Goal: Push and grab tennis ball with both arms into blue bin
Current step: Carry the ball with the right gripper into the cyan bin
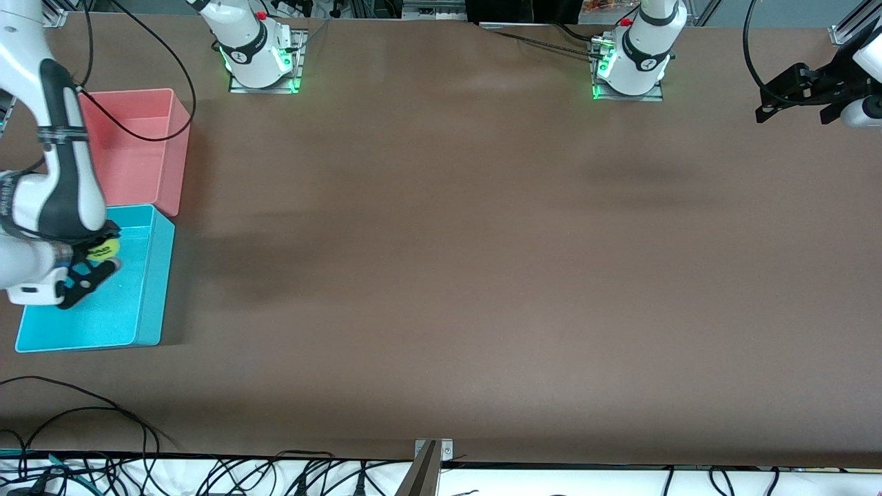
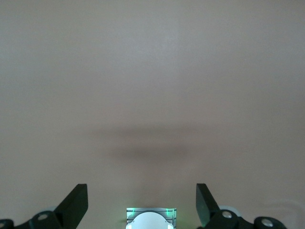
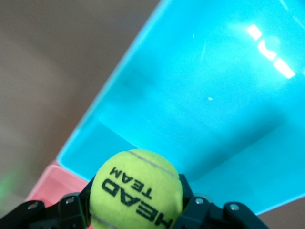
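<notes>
I should keep holding the tennis ball [image 1: 104,250] [image 3: 136,188] with my right gripper and lower it about 13 cm toward the bottom of the blue bin before letting go, because the ball hangs high above the bottom.
The tennis ball [image 1: 104,250], yellow-green with black "HEAD TEAM" lettering [image 3: 137,191], sits clamped between the black fingers of my right gripper [image 1: 100,256], which is shut on it. Gripper and ball hang over the inside of the blue bin [image 1: 156,275] at the right arm's end of the table. In the right wrist view the right gripper [image 3: 137,198] holds the ball above the blue bin's [image 3: 200,95] floor. My left gripper [image 1: 792,103] waits in the air over the left arm's end of the table. It is open [image 2: 140,191], nothing between its fingers.
A pink bin [image 1: 148,148] stands against the blue bin, farther from the front camera; its corner [image 3: 45,183] shows in the right wrist view. Black cables [image 1: 83,413] lie along the table's front edge. The left arm's green-lit base [image 2: 151,217] shows beneath its gripper.
</notes>
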### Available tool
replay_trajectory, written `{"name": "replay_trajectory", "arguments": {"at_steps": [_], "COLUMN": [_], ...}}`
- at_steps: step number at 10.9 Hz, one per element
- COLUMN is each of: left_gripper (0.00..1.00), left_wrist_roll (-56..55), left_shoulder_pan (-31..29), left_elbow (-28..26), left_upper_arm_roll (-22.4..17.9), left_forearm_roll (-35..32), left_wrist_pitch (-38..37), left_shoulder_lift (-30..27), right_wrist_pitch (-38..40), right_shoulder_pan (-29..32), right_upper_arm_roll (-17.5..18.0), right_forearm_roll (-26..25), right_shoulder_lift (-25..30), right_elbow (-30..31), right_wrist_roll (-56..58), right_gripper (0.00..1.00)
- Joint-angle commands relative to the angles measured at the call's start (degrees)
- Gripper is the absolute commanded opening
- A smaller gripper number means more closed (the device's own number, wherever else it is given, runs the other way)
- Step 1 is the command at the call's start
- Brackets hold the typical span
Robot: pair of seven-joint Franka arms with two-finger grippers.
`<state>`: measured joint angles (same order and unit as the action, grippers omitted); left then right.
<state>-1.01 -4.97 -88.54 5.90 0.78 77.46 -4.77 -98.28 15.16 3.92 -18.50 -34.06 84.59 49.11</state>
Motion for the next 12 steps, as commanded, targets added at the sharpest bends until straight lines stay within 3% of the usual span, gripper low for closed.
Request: {"name": "replay_trajectory", "arguments": {"at_steps": [1,9,11,12], "left_gripper": [1.00,1.00,1.00,1.00], "left_wrist_roll": [-1.10,-1.01,-1.10,-1.01], "left_shoulder_pan": [-0.04,0.40,-0.21,-0.30], "left_elbow": [1.70,1.71,1.71,1.71], "left_upper_arm_roll": [0.08,0.34,0.08,-0.01], "left_forearm_roll": [0.89,2.11,3.87,3.96], "left_wrist_pitch": [-1.53,-1.61,-2.75,-2.76], "left_shoulder_lift": [0.64,0.73,1.08,1.16], "right_wrist_pitch": [-5.68,-10.80,-9.13,-9.04], "right_shoulder_pan": [5.03,10.05,10.06,10.06], "right_upper_arm_roll": [0.82,0.82,0.82,0.82], "right_forearm_roll": [6.08,11.64,12.17,13.56], "right_shoulder_lift": [-1.27,-9.71,-9.80,-10.32], "right_elbow": [1.18,1.89,2.07,2.07], "right_wrist_roll": [5.81,8.99,8.29,8.29], "right_gripper": [0.13,0.14,0.28,0.69]}}
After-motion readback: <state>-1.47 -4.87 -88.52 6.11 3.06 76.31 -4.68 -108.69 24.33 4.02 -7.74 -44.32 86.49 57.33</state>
